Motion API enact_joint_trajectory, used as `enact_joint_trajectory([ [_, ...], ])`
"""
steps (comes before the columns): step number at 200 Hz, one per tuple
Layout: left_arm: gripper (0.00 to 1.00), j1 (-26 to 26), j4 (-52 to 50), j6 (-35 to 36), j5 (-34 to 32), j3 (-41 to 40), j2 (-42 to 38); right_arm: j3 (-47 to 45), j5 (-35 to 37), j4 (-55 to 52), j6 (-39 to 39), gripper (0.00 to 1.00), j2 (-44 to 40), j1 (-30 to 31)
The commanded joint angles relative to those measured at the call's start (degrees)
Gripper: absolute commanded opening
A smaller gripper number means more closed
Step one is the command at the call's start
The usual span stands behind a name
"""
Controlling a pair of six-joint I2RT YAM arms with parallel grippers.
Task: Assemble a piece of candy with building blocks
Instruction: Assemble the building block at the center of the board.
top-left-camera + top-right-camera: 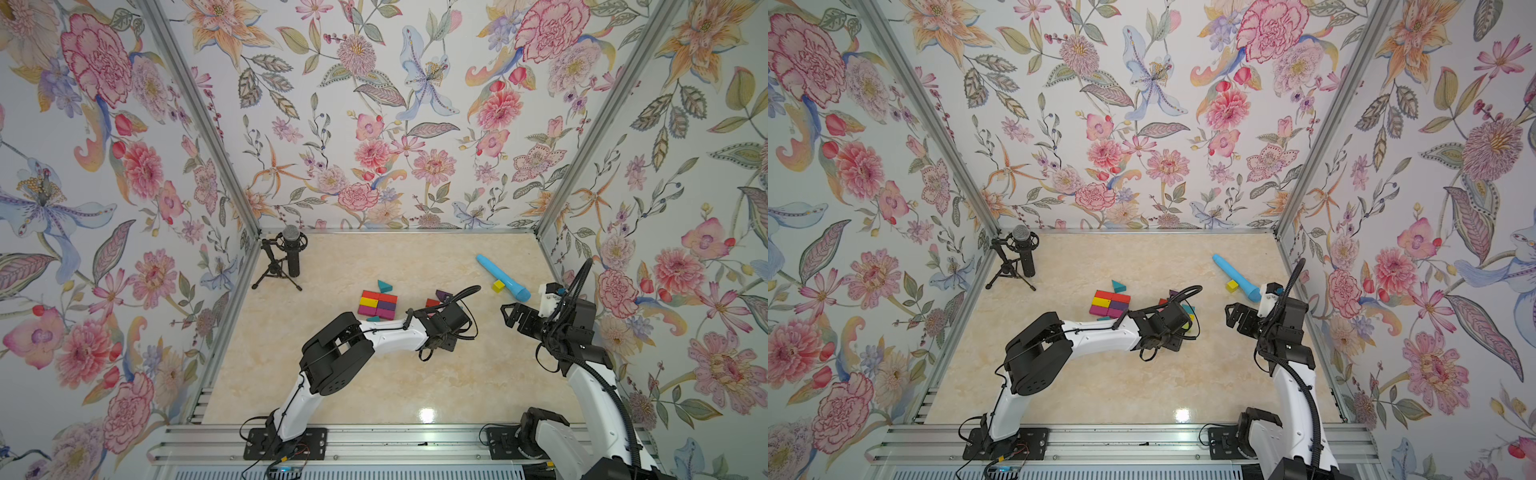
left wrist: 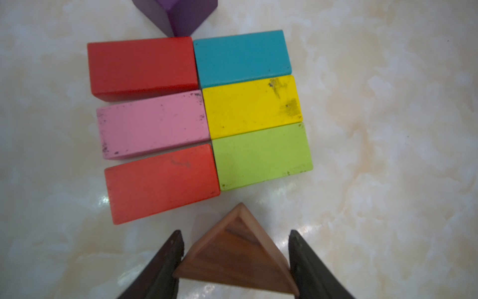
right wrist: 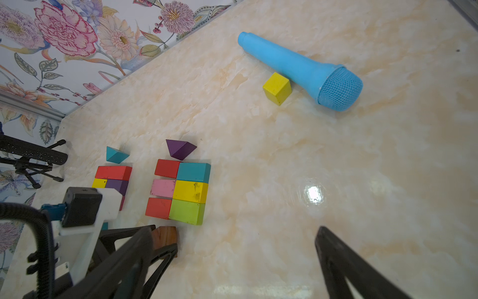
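The left gripper is ready to open now, since the brown wedge (image 2: 232, 256) would land on the flat marble below.
Six building blocks lie as a two-by-three slab: red (image 2: 142, 67), teal (image 2: 241, 58), pink (image 2: 152, 124), yellow (image 2: 252, 106), orange-red (image 2: 161, 182) and green (image 2: 261, 158). A purple wedge (image 2: 178, 15) touches its far end. My left gripper (image 2: 234, 233) is shut on a brown wedge (image 2: 232, 256), whose tip points at the slab across a small gap. A second slab (image 1: 377, 304) of red, yellow, purple and magenta bricks lies to the left, with teal wedges at its far (image 1: 384, 286) and near (image 1: 373, 319) ends. My right gripper (image 1: 507, 316) hangs open and empty to the right.
A light-blue toy microphone (image 3: 297, 68) lies at the back right with a yellow cube (image 3: 277, 88) against it. A black microphone on a tripod (image 1: 291, 253) stands in the back left corner. Flowered walls close in the marble table (image 1: 374, 382) on three sides.
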Motion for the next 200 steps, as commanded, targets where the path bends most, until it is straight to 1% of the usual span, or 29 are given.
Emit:
enact_joint_trajectory([
  [1, 0.45, 0.4, -3.1, -1.9, -1.3, 0.3, 1.5, -1.0, -1.8, 1.5, -0.7, 1.00, -0.7, -0.6],
  [19, 0.46, 0.2, -2.9, -2.2, -1.2, 0.6, 1.6, -1.0, -2.1, 1.6, -0.6, 1.00, -0.7, -0.9],
  [46, 0.53, 0.1, -2.9, -2.6, -1.3, 0.5, 1.4, -1.1, -2.3, 1.7, -0.6, 1.00, -0.7, -1.1],
  [64, 0.54, -0.2, -2.8, -3.0, -1.6, 0.2, 0.9, -1.1, -2.5, 1.8, -0.6, 1.00, -0.5, -1.3],
  [81, 0.59, -0.2, -2.7, -3.3, -1.7, 0.0, 0.6, -1.1, -2.6, 2.0, -0.7, 1.00, -0.3, -1.4],
  [95, 0.60, -0.3, -2.7, -3.4, -1.6, 0.0, 0.5, -1.1, -2.8, 2.0, -0.6, 1.00, -0.3, -1.4],
  [115, 0.64, -0.4, -2.7, -3.4, -1.6, 0.1, 0.3, -1.1, -2.9, 2.0, -0.6, 1.00, -0.4, -1.5],
  [136, 0.66, -0.5, -2.7, -3.5, -1.6, 0.1, 0.0, -1.2, -3.0, 2.0, -0.6, 1.00, -0.5, -1.5],
  [166, 0.72, -0.6, -2.2, -3.5, -1.7, 0.0, -0.9, -1.2, -3.2, 2.1, -0.7, 1.00, -0.5, -1.5],
  [200, 0.75, -0.7, -1.2, -3.5, -0.8, -0.4, -2.0, -1.3, -3.8, 2.2, -0.8, 1.00, -0.3, -1.5],
])
